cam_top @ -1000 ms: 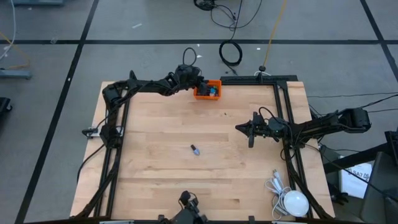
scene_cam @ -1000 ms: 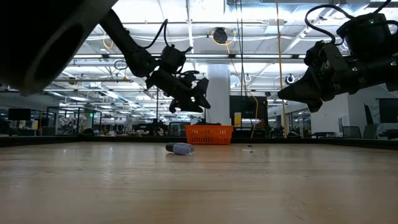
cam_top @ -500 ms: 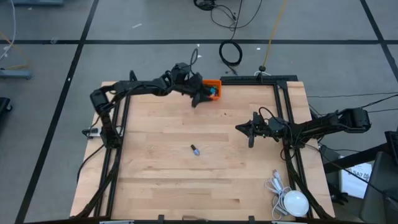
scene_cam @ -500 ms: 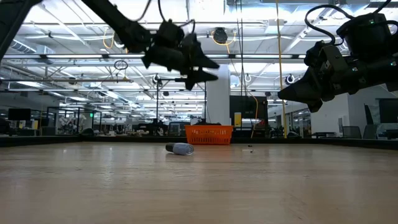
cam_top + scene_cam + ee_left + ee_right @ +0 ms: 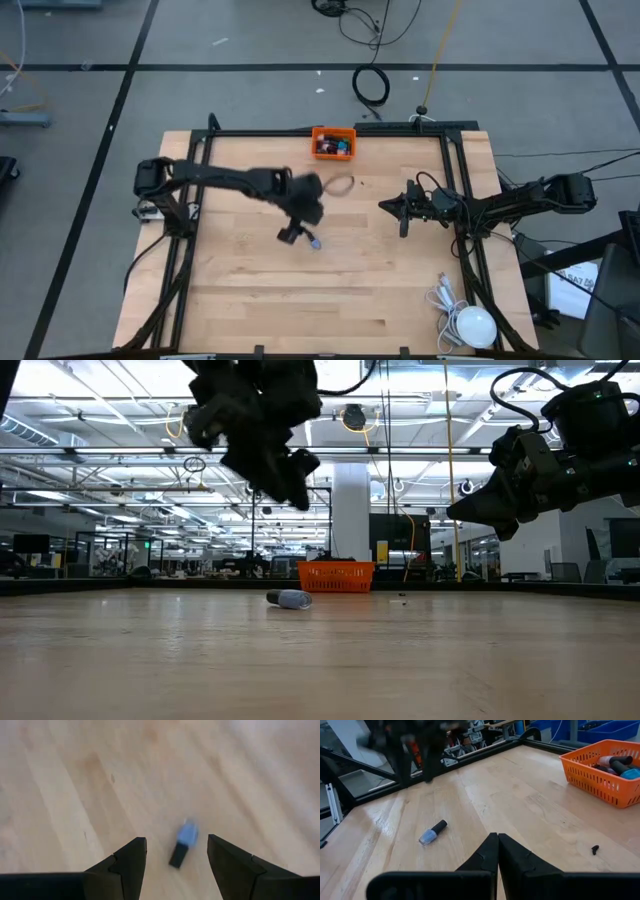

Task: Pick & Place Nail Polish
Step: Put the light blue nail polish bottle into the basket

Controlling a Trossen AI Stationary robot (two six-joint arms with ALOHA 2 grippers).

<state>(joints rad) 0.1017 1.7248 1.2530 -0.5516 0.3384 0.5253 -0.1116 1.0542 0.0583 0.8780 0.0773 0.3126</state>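
Note:
The left gripper grabs the nail polish bottle by its dark cap (image 5: 178, 855) next, to place the bottle in the orange bin.
One nail polish bottle (image 5: 183, 841), pale blue with a dark cap, lies on its side on the wooden table near the middle (image 5: 314, 241). My left gripper (image 5: 175, 857) hangs open above it, slanting down, one finger on either side of it in the wrist view and clear of it (image 5: 292, 235). More nail polish bottles (image 5: 620, 765) lie in the orange bin (image 5: 333, 143) at the table's far edge. My right gripper (image 5: 498, 840) waits shut, held level over the table's right part (image 5: 385, 205).
A white cable and a round white object (image 5: 470, 322) lie at the near right corner. A small dark speck (image 5: 594, 849) sits on the wood near the bin. Black frame rails (image 5: 455, 180) run along the table's left, right and far sides.
My left gripper has swung away from the orange bin at the far edge toward the middle of the table. It has rolled and tipped downward, and now hangs over the lying blue bottle. The bottle has not moved.

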